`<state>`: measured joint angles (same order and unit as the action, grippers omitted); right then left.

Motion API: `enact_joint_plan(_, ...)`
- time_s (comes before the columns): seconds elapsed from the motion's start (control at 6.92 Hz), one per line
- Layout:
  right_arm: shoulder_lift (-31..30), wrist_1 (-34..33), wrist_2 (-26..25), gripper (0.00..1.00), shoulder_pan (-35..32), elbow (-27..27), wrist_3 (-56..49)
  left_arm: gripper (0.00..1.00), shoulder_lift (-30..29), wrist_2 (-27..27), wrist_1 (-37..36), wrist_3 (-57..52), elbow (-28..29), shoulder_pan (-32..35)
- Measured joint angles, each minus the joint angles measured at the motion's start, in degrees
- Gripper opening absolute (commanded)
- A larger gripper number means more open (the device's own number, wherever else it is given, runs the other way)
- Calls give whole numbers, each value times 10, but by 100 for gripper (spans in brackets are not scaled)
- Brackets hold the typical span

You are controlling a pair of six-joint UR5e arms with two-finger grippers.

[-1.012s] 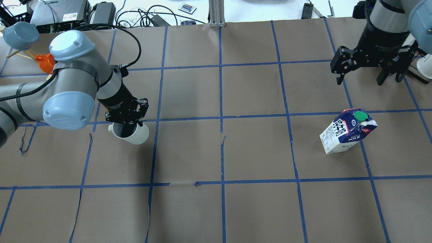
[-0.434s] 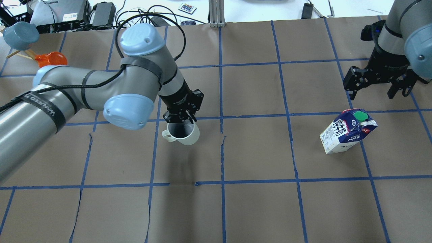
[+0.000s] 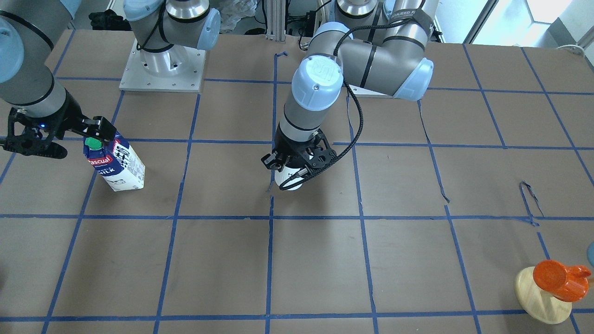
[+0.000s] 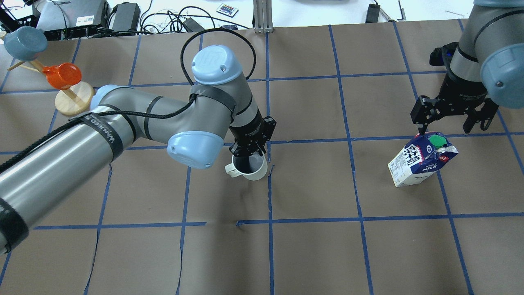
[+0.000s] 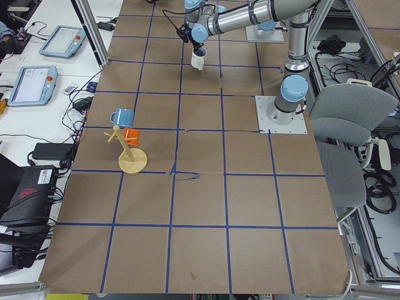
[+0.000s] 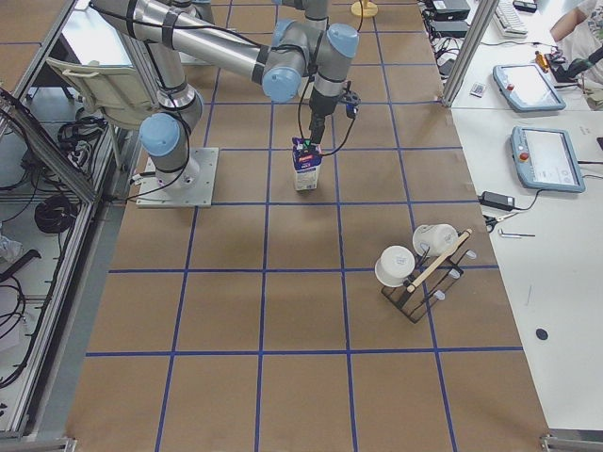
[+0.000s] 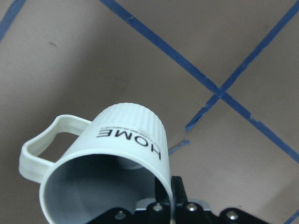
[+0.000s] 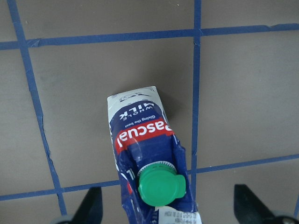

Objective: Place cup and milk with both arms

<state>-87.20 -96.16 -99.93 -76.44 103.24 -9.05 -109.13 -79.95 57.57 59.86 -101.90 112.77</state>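
Observation:
The milk should go beside the cup (image 3: 287, 178), so my right gripper needs to grab the carton by its gable top (image 3: 106, 144) next.
The cup (image 4: 250, 167), a white ribbed mug with "HOME" on its wall, hangs tilted just above the table near its centre. My left gripper (image 4: 248, 152) is shut on the cup's rim, one finger inside; the left wrist view shows the cup (image 7: 112, 149) and both fingers (image 7: 177, 189). The milk (image 4: 421, 160), a blue and white carton with a green cap, stands on the table at the right. My right gripper (image 4: 444, 128) is open just above and behind the carton's top, not touching it. In the right wrist view the milk (image 8: 142, 140) sits between the spread fingers (image 8: 91, 205).
A wooden stand (image 4: 70, 103) with an orange cup (image 4: 61, 76) and a blue cup (image 4: 19, 41) is at the far left. A rack with white mugs (image 6: 415, 268) stands at the table's right end. The blue tape has gaps near the centre line (image 4: 270, 172).
My left arm has carried the cup from the table's left to near its centre. My right gripper has moved nearer and lower, from behind the milk to just over its top, still open.

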Motion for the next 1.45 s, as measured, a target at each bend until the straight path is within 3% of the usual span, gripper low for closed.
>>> enact_joint_plan(0.14, 1, -5, 0, 100, 0, 7, -3, 38, -14, -3, -6, 5, 9, 12)
enact_joint_plan(0.29, 2, -13, -1, 100, 0, 17, -4, 99, -23, -4, -8, 7, 13, 16)
enact_joint_plan(0.72, 2, -38, -6, 86, 1, 45, -8, 100, -22, 0, -6, -30, 29, 14)
enact_joint_plan(1.01, 2, -40, -6, 71, 1, 49, -8, 100, 1, -14, 79, -162, 84, -18)
enact_joint_plan(1.3, 2, -41, -5, 44, 1, 49, -8, 100, 40, -55, 210, -289, 140, -60)
enact_joint_plan(1.45, 1, -41, -4, 19, 1, 48, -8, 100, 66, -61, 237, -331, 152, -85)
